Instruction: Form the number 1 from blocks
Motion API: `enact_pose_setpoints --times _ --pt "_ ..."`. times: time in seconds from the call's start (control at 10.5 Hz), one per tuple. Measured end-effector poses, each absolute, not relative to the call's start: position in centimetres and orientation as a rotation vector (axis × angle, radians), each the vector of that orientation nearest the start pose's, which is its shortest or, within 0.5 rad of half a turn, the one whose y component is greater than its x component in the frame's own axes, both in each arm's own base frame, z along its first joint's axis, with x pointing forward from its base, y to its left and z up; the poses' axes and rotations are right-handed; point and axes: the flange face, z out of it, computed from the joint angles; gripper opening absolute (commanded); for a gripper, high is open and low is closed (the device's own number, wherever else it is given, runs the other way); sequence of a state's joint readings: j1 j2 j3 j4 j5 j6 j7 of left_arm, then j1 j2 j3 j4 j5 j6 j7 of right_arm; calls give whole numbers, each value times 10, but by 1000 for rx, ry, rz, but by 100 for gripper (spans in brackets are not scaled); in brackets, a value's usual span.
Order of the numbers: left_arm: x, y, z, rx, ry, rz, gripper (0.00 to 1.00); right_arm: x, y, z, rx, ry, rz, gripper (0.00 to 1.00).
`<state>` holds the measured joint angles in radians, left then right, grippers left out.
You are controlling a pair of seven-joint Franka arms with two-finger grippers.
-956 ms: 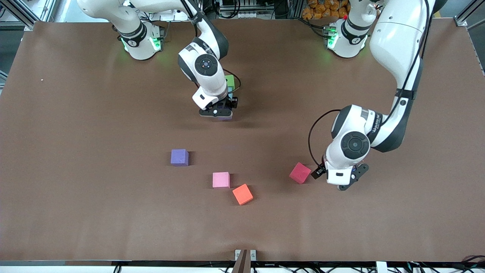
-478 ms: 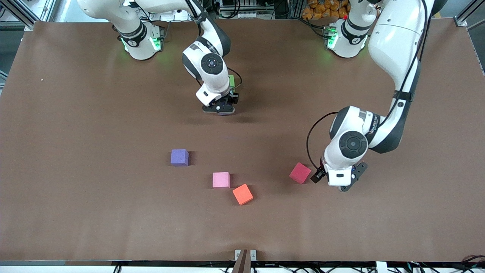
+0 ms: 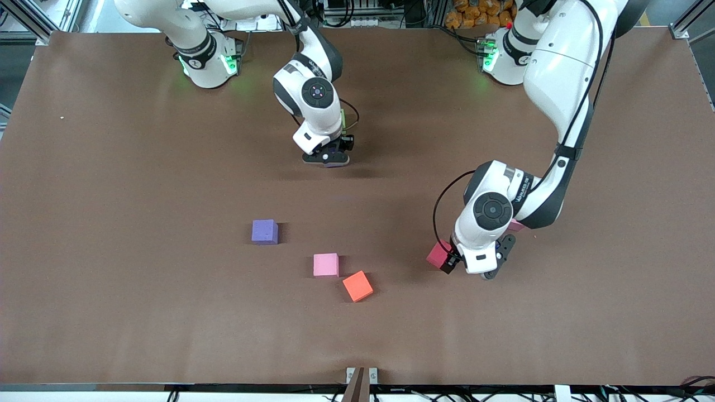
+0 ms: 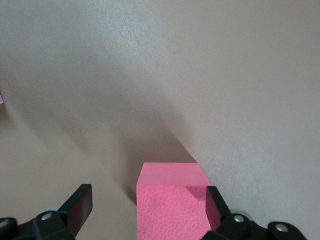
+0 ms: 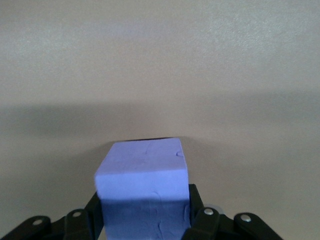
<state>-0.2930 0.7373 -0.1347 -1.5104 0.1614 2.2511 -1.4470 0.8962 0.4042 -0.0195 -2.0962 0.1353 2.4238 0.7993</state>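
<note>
Next, my left gripper grips the crimson red block (image 3: 437, 254) by its opposite sides to build the number 1.
My right gripper (image 3: 329, 158) is low at the table beside the green block (image 3: 342, 119), toward the robots' bases. In the right wrist view its fingers (image 5: 196, 207) press both sides of a purple block (image 5: 142, 175), so it is shut on it. A second purple block (image 3: 264, 231) lies loose near the table's middle. My left gripper (image 3: 475, 267) is open over the crimson red block (image 3: 437, 254). In the left wrist view this block (image 4: 172, 200) sits between the spread fingers, close against one finger (image 4: 214, 205). The light blue block is hidden.
A pale pink cube (image 3: 325, 264) and an orange cube (image 3: 357, 286) lie side by side nearer the front camera than the loose purple block. Another pale pink cube (image 3: 515, 226) peeks out from under the left arm.
The left arm has swung toward the right arm's end, bringing its open gripper over the crimson block. The right gripper has shifted slightly toward the green block with the purple block.
</note>
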Motion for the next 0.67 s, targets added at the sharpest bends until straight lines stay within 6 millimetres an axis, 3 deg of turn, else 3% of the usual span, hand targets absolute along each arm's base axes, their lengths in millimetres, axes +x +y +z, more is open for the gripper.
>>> enact_pose_setpoints --times 0.1,0.38,0.67 --pt "658 -277 229 -2775 -1447 -51 100 367 444 219 -3142 38 170 98" --pt "660 -279 224 -2792 -1463 -62 100 365 446 219 -3141 35 167 100" --pt "660 -285 222 -2810 -1471 -68 100 391 433 244 -3108 143 121 100"
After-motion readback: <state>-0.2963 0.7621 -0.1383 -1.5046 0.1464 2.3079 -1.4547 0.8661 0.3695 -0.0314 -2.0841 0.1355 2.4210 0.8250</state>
